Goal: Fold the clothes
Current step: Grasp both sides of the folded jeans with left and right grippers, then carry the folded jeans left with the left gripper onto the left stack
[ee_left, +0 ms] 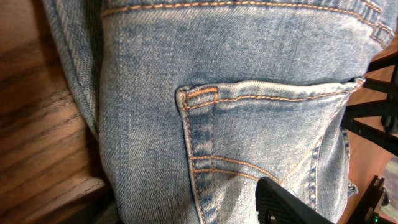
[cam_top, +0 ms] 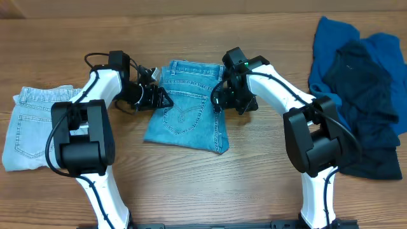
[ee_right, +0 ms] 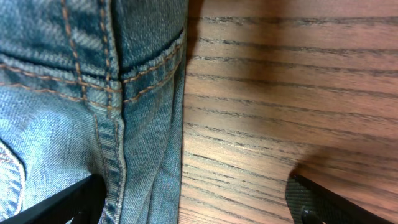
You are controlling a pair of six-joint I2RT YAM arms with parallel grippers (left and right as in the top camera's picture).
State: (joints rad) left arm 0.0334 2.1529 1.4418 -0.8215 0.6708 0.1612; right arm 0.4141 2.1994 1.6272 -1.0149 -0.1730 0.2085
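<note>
My left gripper will next pinch the folded jeans' layers together beside the back pocket point(ee_left: 261, 130), at their edge facing the paler jeans, to stack them still folded.
The light-blue denim jeans point(cam_top: 186, 105) lie folded into a rectangle at the table's middle, back pocket up. My left gripper point(cam_top: 157, 97) is low at their left edge. In the left wrist view the pocket point(ee_left: 261, 130) fills the frame; one black finger point(ee_left: 289, 205) rests on the denim and the other is hidden. My right gripper point(cam_top: 222, 97) is open at the jeans' right edge. In its wrist view point(ee_right: 193, 202) one finger is over the side seam point(ee_right: 112, 124) and one over bare wood. Neither gripper holds cloth.
Paler washed jeans point(cam_top: 32, 127) lie folded at the left, beside the left arm's base. A heap of royal-blue point(cam_top: 334, 38) and dark navy point(cam_top: 369, 108) garments lies at the right edge. The wooden table point(cam_top: 210, 184) shows in front.
</note>
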